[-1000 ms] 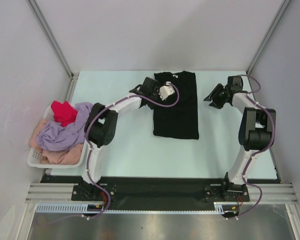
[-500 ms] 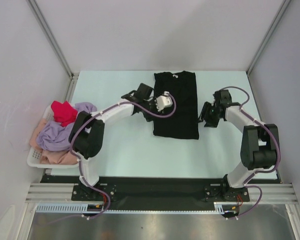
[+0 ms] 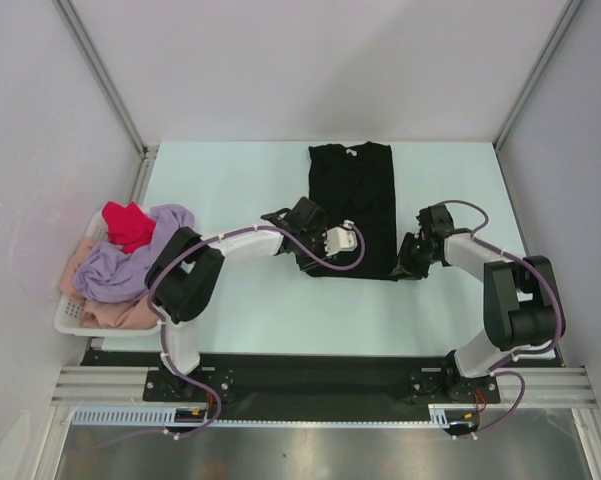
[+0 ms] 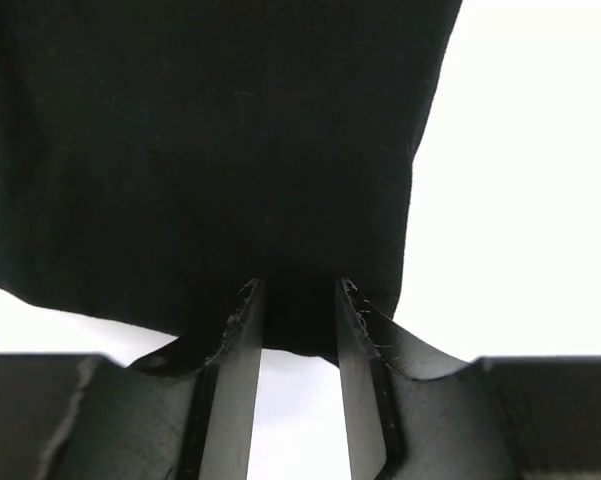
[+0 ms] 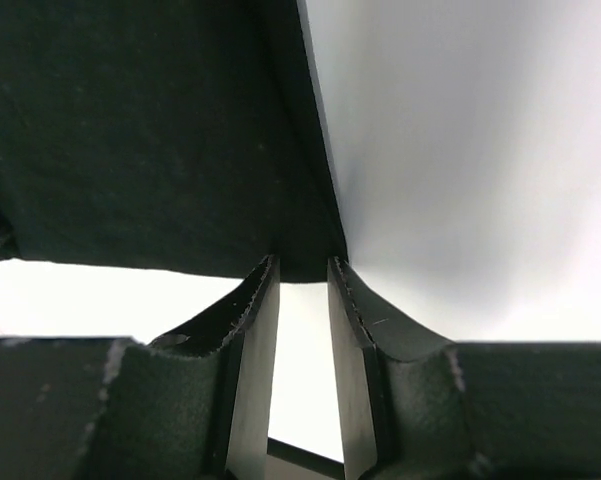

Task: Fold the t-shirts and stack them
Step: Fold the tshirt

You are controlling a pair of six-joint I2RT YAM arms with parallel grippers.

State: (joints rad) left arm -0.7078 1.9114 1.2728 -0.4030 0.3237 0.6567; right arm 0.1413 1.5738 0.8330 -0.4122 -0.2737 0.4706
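Observation:
My left gripper grabs the black t-shirt's near corner next, matching my right gripper's corner, to fold the hem toward the collar.
A black t-shirt lies flat on the table, folded into a long narrow strip, collar at the far end. My left gripper is open at its near left corner, and the cloth edge sits between the fingertips. My right gripper is open at the near right corner, and that corner sits between its fingertips. A red t-shirt, a lavender one and a pale pink one are piled in the basket.
The white lattice basket stands at the table's left edge. Grey walls with metal posts close in the left, right and far sides. The arm bases are at the near edge.
Both grippers have moved from the far half of the black shirt towards me, down to its near corners. The shirt itself has not shifted.

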